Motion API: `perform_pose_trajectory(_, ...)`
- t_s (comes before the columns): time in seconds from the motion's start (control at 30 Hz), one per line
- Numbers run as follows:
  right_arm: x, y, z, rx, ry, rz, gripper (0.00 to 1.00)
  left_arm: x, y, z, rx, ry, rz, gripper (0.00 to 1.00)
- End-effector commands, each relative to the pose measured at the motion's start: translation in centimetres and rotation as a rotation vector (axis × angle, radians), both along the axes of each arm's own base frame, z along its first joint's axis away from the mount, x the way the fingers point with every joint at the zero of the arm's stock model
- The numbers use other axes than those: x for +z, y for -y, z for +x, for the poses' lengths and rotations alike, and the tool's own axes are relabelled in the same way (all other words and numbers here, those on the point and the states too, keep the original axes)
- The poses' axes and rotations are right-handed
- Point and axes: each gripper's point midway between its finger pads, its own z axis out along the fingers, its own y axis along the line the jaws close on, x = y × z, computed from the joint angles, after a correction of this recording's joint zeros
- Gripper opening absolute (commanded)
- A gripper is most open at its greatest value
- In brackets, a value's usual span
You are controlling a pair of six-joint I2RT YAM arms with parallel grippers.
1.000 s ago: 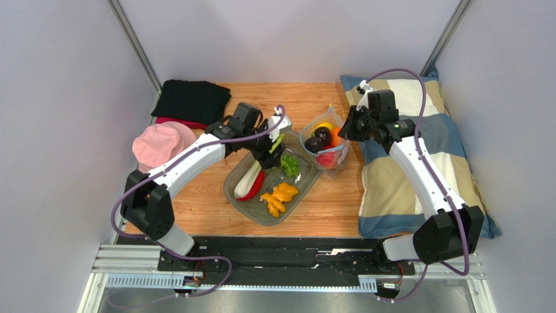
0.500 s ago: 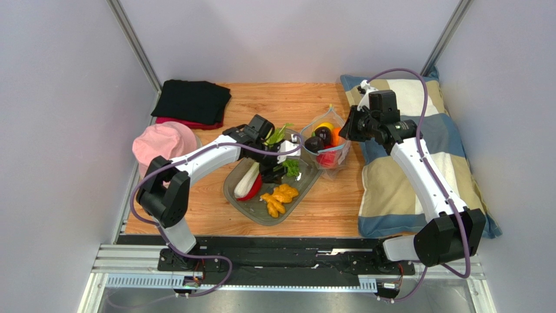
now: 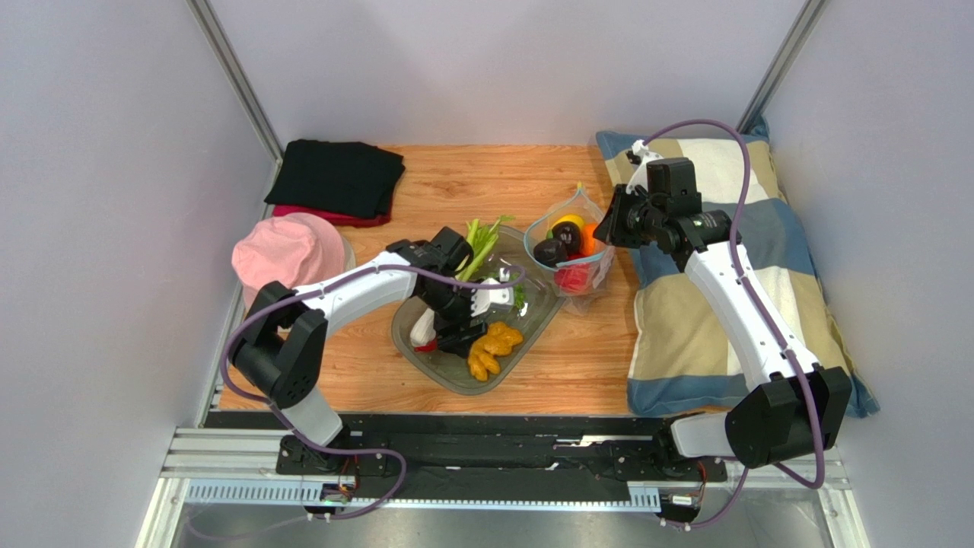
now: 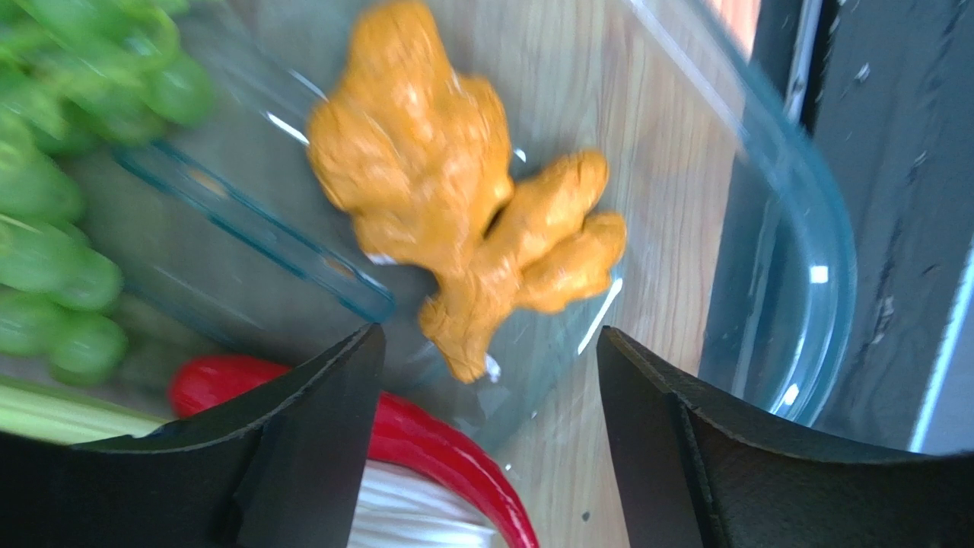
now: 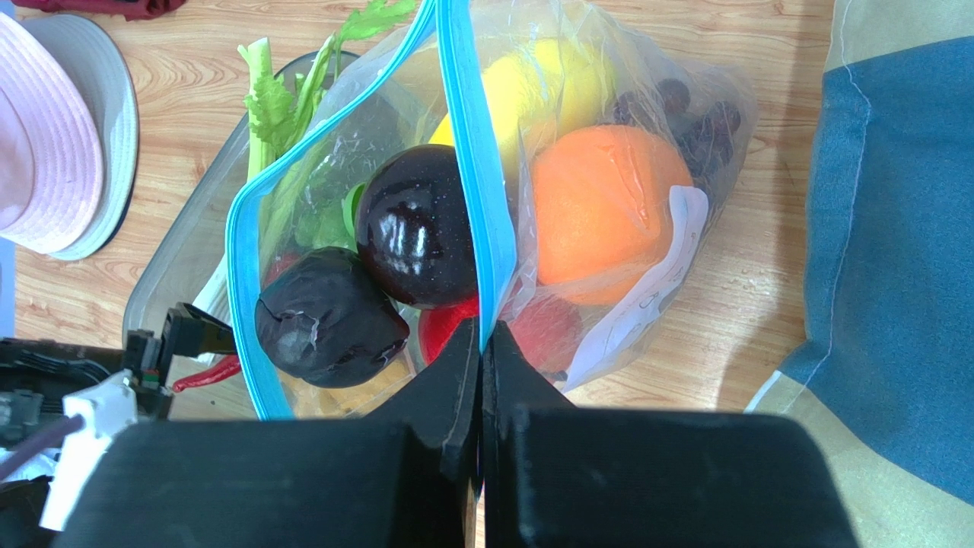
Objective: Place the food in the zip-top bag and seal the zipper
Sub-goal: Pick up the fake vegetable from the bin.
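Note:
I will next use my left gripper to grab the orange piece by its narrow stub end (image 3: 474, 354), so the wide lobes stay free to enter the zip-top bag (image 3: 568, 246).
The zip-top bag (image 3: 568, 246) lies open just right of the tray and holds a lemon (image 5: 537, 86), an orange (image 5: 600, 200), two dark plums (image 5: 417, 223), grapes (image 5: 686, 114) and a red fruit (image 5: 549, 325). My right gripper (image 5: 482, 331) is shut on the blue zipper (image 5: 469, 171) at the bag's right edge; it also shows in the top view (image 3: 612, 223). My left gripper (image 4: 489, 343) is open and empty, low over the tray (image 3: 457, 386). A knobbly orange piece, like ginger root, lies just beyond its fingertips. A red chili (image 4: 457, 457) and a celery stalk with a white base (image 4: 400, 520) lie beneath them, with green grapes (image 4: 69, 228) to the left.
A clear grey oval tray (image 4: 800, 228) holds the remaining food. A pink hat (image 3: 286, 251) and a black cloth (image 3: 337, 177) lie at the back left. A plaid pillow (image 3: 732, 285) covers the right side, under my right arm.
My left gripper has swung from the tray's far side toward the near side, now over the orange piece. The right gripper and the bag have not moved.

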Motion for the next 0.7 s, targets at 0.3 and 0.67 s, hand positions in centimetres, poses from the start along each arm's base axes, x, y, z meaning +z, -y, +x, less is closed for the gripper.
perform_pose_trajectory(0.3, 0.9, 0.1, -0.1, 0.003, 0.045, 0.007, 0.00, -2.1, -0.3, 3.3, -0.089, 0.245, 0.002, 0.75)
perform_pose_trajectory(0.67, 0.9, 0.2, 0.1, -0.001, 0.047, 0.004, 0.00, -2.8, -0.8, 0.8, -0.190, 0.176, 0.037, 0.73)
